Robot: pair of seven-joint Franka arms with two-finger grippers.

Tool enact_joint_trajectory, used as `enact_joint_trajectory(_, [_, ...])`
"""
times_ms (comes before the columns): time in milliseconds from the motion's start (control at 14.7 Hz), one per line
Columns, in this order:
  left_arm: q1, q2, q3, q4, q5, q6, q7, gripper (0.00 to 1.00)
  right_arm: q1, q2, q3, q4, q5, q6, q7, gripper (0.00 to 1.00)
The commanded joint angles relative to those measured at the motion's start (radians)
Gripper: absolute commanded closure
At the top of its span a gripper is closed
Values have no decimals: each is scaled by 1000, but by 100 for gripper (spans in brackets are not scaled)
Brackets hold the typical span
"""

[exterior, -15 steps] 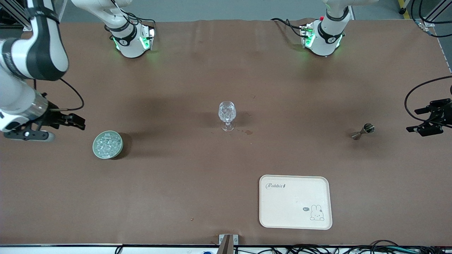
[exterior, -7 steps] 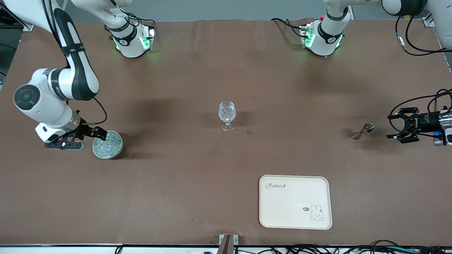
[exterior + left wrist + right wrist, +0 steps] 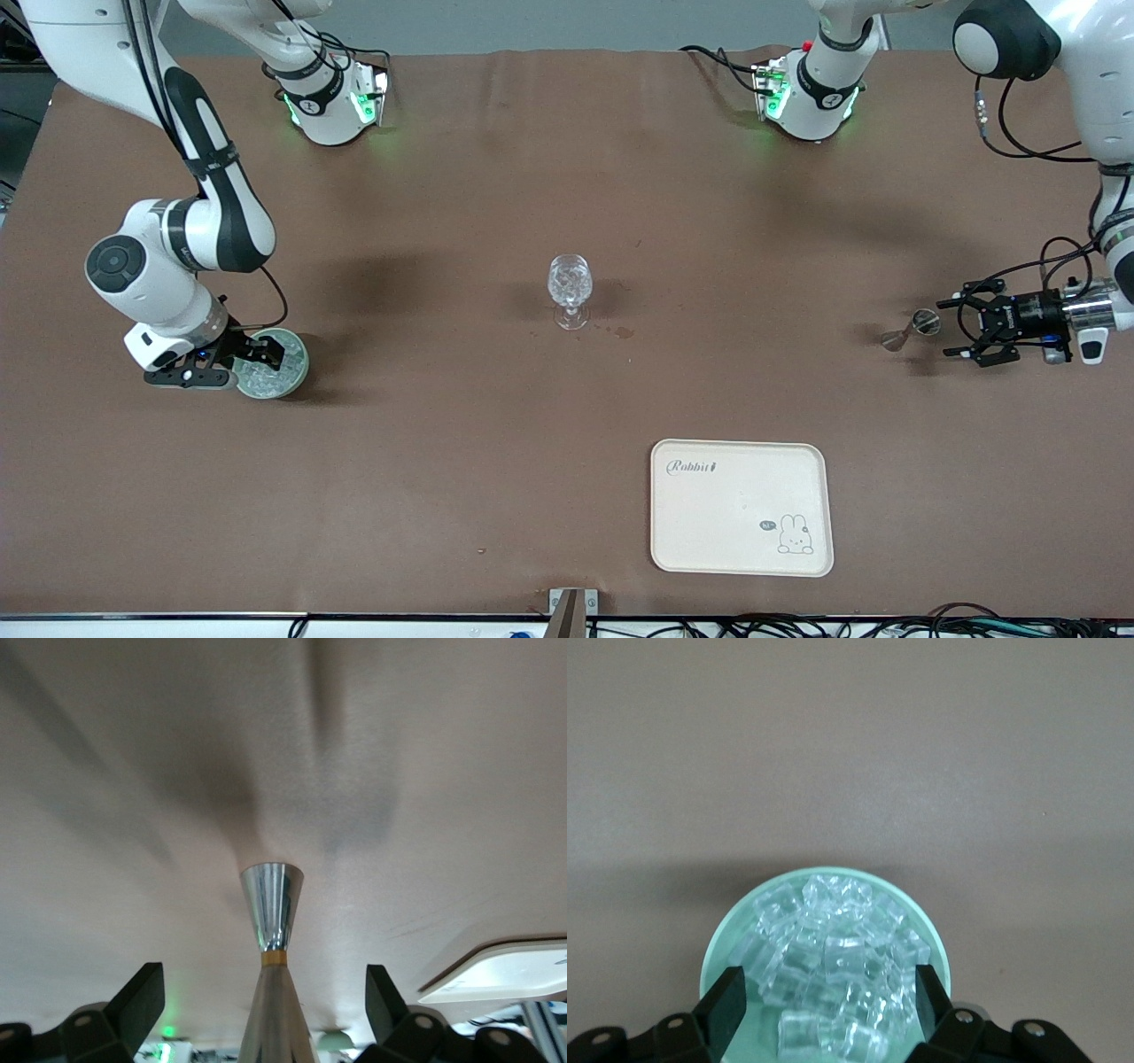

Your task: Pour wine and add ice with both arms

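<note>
I will next grab the silver measuring cup with my left gripper by its narrow middle point(image 3: 911, 330), so that I can pour the wine into the stemmed glass point(image 3: 570, 285).
The ice point(image 3: 833, 948) is a heap of clear cubes in a pale green bowl point(image 3: 726, 935) near the right arm's end of the table. My right gripper point(image 3: 828, 1001) is low over that bowl point(image 3: 297, 359), open, one finger on each side of the heap. The silver measuring cup point(image 3: 912, 330) that stands for the wine is upright near the left arm's end. My left gripper point(image 3: 950, 328) lies level beside it, open. In the left wrist view the cup point(image 3: 270, 904) lines up with the gap between the fingers point(image 3: 133, 1001), touching neither.
A clear stemmed glass point(image 3: 570, 288) stands mid-table with a small dark stain point(image 3: 625, 333) beside its foot. A cream tray point(image 3: 742, 507) with a rabbit drawing lies nearer the front camera. Black cables hang from both arms.
The right arm has swung in from the table's end and lowered its gripper over the ice bowl. The left gripper has moved in toward the measuring cup.
</note>
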Motion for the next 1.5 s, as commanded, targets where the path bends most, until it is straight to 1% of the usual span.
enact_joint_trajectory(0, [-12,2,4,-32,-50,-15,-6,0,-9,28,0,-14,2,59,-8,20])
enact_joint_trajectory(136, [-11,9,4,-45,-95,-29,7,0,-9,36,0,-14,2,59,-8,23])
enact_joint_trajectory(273, [-12,14,2,-78,-163,-43,26,0,-9,45,0,-14,2,61,-8,28])
enact_joint_trajectory(409, [-12,17,2,-92,-181,-43,35,1,-10,56,0,-14,2,64,-8,37])
enact_joint_trajectory(477, [-6,23,2,-93,-185,-44,37,4,-12,57,0,-14,2,66,-8,40])
enact_joint_trajectory(682, [-5,29,2,-117,-214,-44,43,13,-17,71,1,-14,2,66,-6,40])
enact_joint_trajectory(750, [-2,29,2,-124,-222,-44,52,26,-17,72,1,-14,2,66,-6,40])
enact_joint_trajectory(1023, [1,32,2,-141,-242,-44,78,27,-18,80,1,-29,2,67,-5,40])
enact_joint_trajectory(1091, [1,32,2,-141,-244,-44,78,29,-21,83,1,-27,2,67,-5,40])
enact_joint_trajectory(1159, [3,32,2,-142,-244,-44,78,31,-21,86,1,-27,3,67,-2,41])
enact_joint_trajectory(1295, [3,31,2,-147,-260,-44,75,36,-18,86,3,-27,5,66,1,48])
enact_joint_trajectory(1364, [3,32,2,-148,-265,-44,69,44,-15,86,3,-29,5,66,3,51])
enact_joint_trajectory(1432, [3,32,2,-148,-273,-44,66,54,-12,86,3,-29,5,61,6,55])
